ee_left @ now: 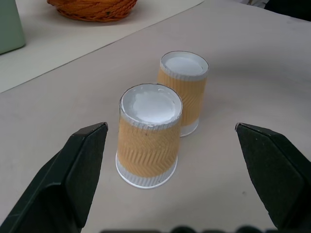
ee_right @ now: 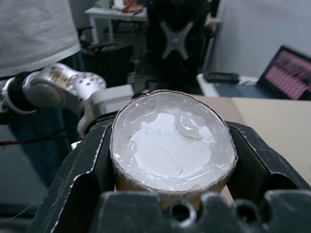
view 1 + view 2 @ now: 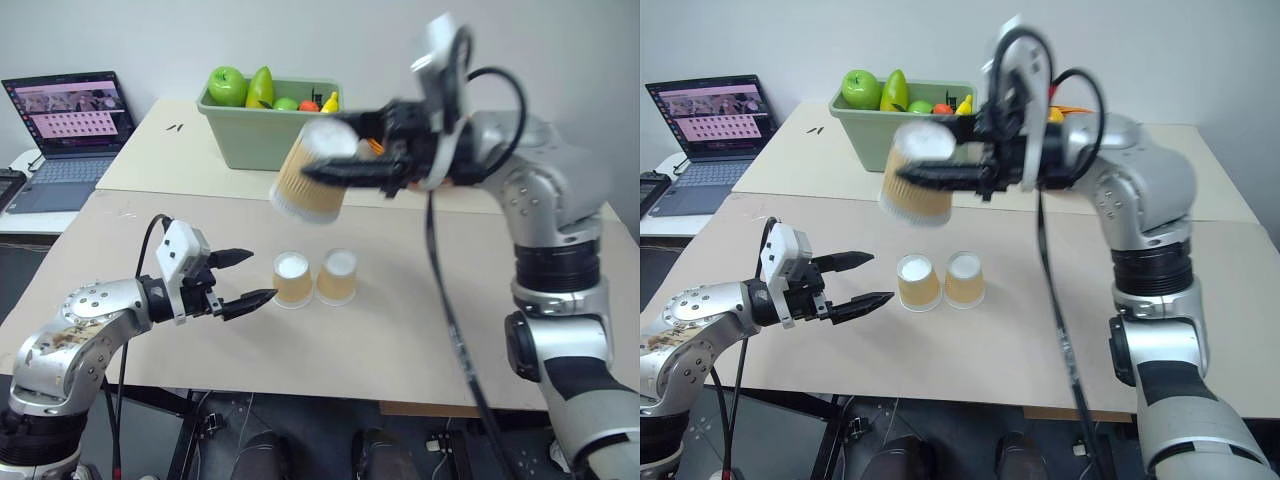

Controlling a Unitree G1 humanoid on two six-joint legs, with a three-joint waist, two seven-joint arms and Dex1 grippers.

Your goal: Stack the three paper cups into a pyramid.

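The lower edge of the third cup [image 3: 303, 212] is above the paired cups in the fixed view; my right gripper should lower the cup before releasing.
Two paper cups, the left one [image 3: 292, 279] and the right one [image 3: 337, 276], stand upside down side by side and touching on the beige table [image 3: 400, 330]. My left gripper [image 3: 260, 276] hovers just left of them, open, with its fingers [image 1: 77, 174] wide apart and level with the nearer cup [image 1: 148, 141]. The third paper cup [image 3: 300, 190] hangs tilted in the air above and a little behind the pair. My right gripper [image 3: 325, 168] is shut on it, and its white base [image 2: 172, 145] sits between the two fingers [image 2: 82, 165].
A green bin [image 3: 265, 140] of toy fruit stands at the back of the table, behind the raised cup. A laptop [image 3: 72, 130] sits on a side table at far left. A wicker basket [image 1: 92, 7] lies beyond the cups.
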